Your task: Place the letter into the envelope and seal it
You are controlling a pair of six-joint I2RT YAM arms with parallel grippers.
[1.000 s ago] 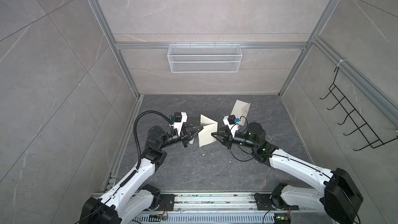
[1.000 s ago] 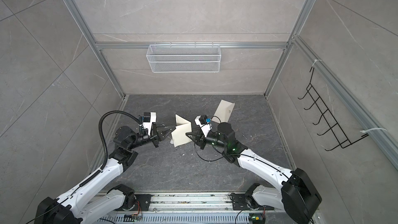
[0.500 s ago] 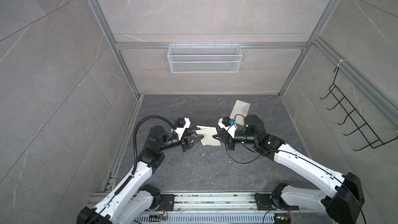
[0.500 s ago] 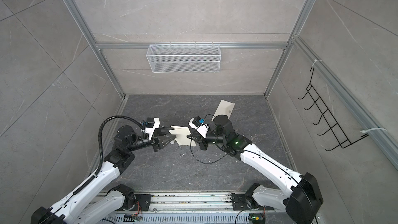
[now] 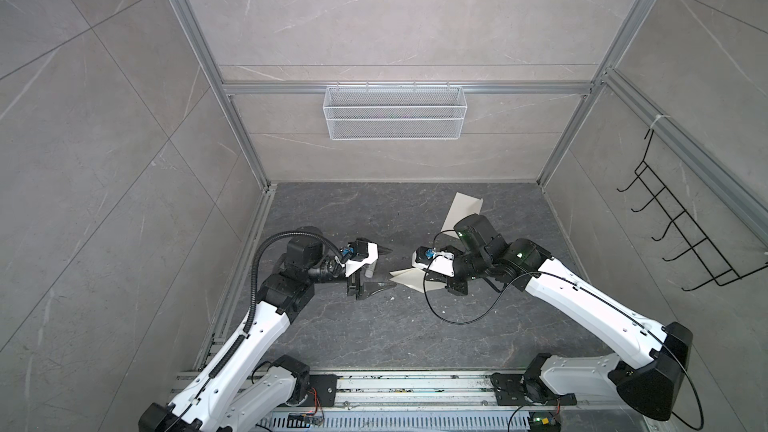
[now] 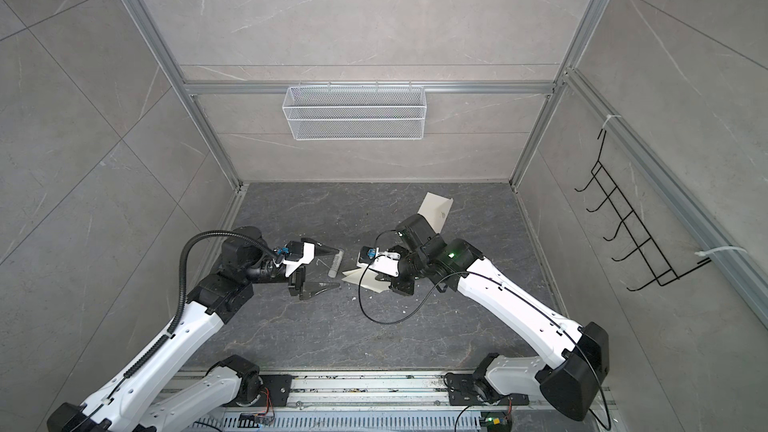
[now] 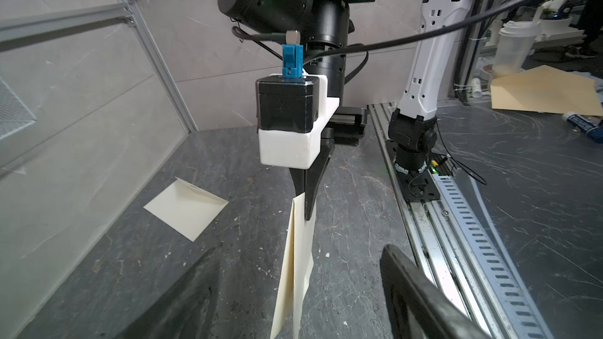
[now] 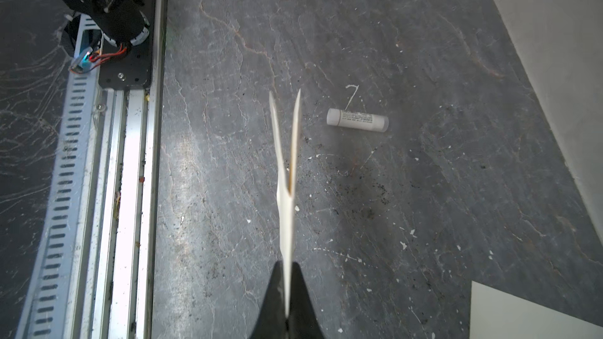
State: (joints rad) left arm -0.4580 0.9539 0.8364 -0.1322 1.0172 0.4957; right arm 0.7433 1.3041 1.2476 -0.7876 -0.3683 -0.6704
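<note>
The letter's loose end (image 5: 400,276) should go between the fingers of my left gripper, both folded layers together. My right gripper is then free to get the envelope (image 5: 463,209).
The letter (image 5: 409,280) is a folded pale sheet, tan inside the fold, held edge-on just above the dark floor. My right gripper (image 8: 287,269) is shut on one end of it, seen in both top views (image 6: 380,278). My left gripper (image 6: 337,267) is open, its two dark fingers (image 7: 417,295) spread wide. The letter's free end (image 7: 295,272) reaches between them without touching either. The cream-white envelope (image 5: 463,209) lies flat at the back right behind the right arm, and shows in the left wrist view (image 7: 186,208).
A small white glue stick (image 6: 335,266) lies on the floor under the left gripper, close to the letter's tip (image 8: 357,120). A wire basket (image 5: 395,112) hangs on the back wall and black hooks (image 5: 681,238) on the right wall. The arms' rail (image 5: 395,384) runs along the front.
My left gripper opened, let go of the letter and drew back to the left. The right gripper closed on the letter and lowered it from upright to near the floor.
</note>
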